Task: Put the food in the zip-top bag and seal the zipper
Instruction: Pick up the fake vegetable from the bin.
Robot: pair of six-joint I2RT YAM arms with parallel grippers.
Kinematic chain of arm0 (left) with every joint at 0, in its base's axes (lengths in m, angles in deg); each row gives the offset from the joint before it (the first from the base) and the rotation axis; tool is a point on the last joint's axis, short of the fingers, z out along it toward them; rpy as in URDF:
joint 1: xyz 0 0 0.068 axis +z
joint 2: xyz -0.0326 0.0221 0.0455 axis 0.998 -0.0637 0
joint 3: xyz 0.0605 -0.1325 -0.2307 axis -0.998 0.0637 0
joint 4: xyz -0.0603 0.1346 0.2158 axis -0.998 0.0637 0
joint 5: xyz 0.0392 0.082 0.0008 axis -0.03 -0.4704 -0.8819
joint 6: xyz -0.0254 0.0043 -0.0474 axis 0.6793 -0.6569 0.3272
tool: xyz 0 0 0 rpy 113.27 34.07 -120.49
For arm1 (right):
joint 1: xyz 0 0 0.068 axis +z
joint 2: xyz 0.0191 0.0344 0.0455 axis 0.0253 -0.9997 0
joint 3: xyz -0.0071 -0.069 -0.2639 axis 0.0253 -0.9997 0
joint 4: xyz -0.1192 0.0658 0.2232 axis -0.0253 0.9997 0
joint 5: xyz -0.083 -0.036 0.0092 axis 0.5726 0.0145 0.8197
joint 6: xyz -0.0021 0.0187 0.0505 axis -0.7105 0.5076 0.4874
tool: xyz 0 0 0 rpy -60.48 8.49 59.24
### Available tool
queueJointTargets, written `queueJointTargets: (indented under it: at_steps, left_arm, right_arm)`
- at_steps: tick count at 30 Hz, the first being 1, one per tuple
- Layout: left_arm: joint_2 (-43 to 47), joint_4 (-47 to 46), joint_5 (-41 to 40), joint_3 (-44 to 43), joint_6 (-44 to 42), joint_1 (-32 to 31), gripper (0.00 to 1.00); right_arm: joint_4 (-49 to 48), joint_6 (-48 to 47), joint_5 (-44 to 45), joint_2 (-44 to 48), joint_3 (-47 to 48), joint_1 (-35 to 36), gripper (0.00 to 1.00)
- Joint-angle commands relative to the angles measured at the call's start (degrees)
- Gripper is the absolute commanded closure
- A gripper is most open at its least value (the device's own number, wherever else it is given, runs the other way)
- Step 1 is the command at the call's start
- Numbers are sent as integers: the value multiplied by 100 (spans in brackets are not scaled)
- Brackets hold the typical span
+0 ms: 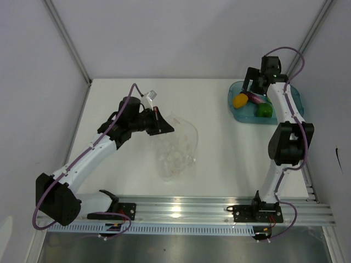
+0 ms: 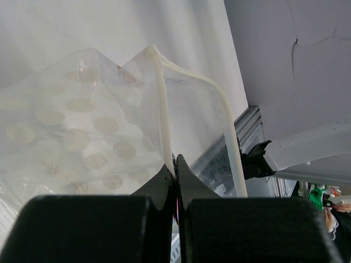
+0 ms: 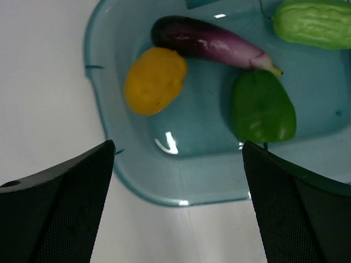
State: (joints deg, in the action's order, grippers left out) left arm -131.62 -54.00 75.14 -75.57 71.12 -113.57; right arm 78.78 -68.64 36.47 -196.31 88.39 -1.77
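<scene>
Next, my right gripper grabs the dark-green pepper across its sides, near the tray-edge end (image 1: 264, 113), leaving its other end free to enter the zip-top bag (image 1: 176, 148).
The clear zip-top bag (image 1: 176, 148) lies on the white table at centre. My left gripper (image 1: 163, 124) is shut on its zipper (image 2: 162, 109) and lifts that edge; the bag mouth gapes in the left wrist view, with my left gripper (image 2: 175, 161) pinching the strip. The orange-yellow fruit (image 3: 155, 80), purple eggplant (image 3: 208, 43), dark-green pepper (image 3: 262, 106) and light-green piece (image 3: 313, 23) lie in the teal tray (image 3: 181, 181). My right gripper (image 3: 178, 149) is open above the tray's near edge; from above it (image 1: 253, 84) hovers over the tray (image 1: 241, 116), where fruit (image 1: 240, 101) and pepper (image 1: 264, 110) show.
White walls enclose the table at left, back and right. A metal rail (image 1: 219, 211) runs along the near edge with the arm bases. The tray sits at the back right corner.
</scene>
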Motion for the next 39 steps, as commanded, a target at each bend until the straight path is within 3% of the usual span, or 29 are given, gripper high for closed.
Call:
queueJointTargets:
  at_steps: [1,6,11,32,39]
  left_arm:
    - [93,-162,201,-2,-99,24,99]
    - [-3,-144,297,-2,-187,24,99]
    - [-179,-215,482,15,-161,24,99]
    - [-381,-48,535,-222,-275,24,100]
    - [-425,5,500,-213,-293,24,99]
  right_arm:
    - [470,-716,410,-654,923,-249,1]
    - [481,-1023,1139,-1087,978,-328,0]
    - [506,-1234,1332,-1315,1065,-434,1]
    - [226,-1121,753,-1948,494,-610,1]
    - [269,-1103,999,-1966,450,-627,14]
